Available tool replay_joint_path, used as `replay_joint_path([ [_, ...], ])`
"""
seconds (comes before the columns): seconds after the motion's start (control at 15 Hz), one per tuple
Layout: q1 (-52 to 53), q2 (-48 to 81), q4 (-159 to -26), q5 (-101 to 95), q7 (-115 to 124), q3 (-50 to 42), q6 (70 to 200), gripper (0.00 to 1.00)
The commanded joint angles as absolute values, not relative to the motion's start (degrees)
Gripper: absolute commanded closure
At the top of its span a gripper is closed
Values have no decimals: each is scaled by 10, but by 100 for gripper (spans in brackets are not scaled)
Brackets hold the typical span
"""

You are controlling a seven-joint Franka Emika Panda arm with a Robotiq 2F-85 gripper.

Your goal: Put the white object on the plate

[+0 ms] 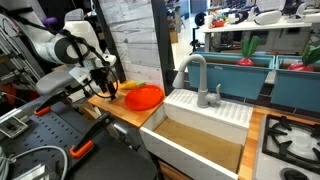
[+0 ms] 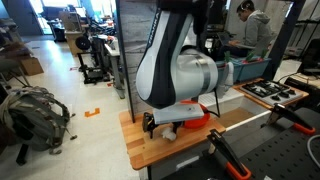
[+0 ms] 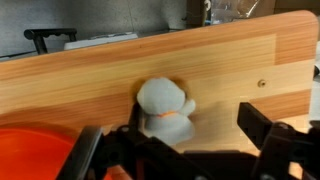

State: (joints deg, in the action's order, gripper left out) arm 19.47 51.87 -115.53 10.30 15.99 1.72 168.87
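The soft toy would stay lying on the counter if I lifted my gripper now. Bare wood shows between the toy and one dark finger.
The white object (image 3: 163,108) is a small soft toy with an orange collar, lying on the wooden counter (image 3: 230,60). It also shows in an exterior view (image 2: 169,130) under the arm. The orange-red plate (image 3: 35,155) lies beside it on the counter and shows in both exterior views (image 1: 145,96) (image 2: 196,118). My gripper (image 3: 175,140) is open and low over the counter. Its dark fingers stand on either side of the toy, which is nearer the left finger. I cannot tell if they touch it. In an exterior view the gripper (image 1: 105,82) hides the toy.
A white sink (image 1: 205,125) with a grey faucet (image 1: 195,78) adjoins the counter past the plate. A stove top (image 1: 295,140) lies beyond the sink. A wooden panel wall (image 1: 130,40) stands behind the counter. The counter edge (image 2: 135,150) is close to the gripper.
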Motion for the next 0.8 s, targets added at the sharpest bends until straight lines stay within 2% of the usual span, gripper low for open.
replay_joint_path([
  [0.0, 220, 549, -1115, 92, 187, -7, 1661, 32],
  [0.07, 222, 550, -1113, 91, 187, -7, 1657, 42],
  [0.53, 224, 514, -1146, 74, 174, -2, 1660, 94],
  [0.6, 221, 504, -1158, 74, 172, 1, 1666, 99],
  [0.73, 220, 485, -1175, 74, 174, -2, 1668, 98],
])
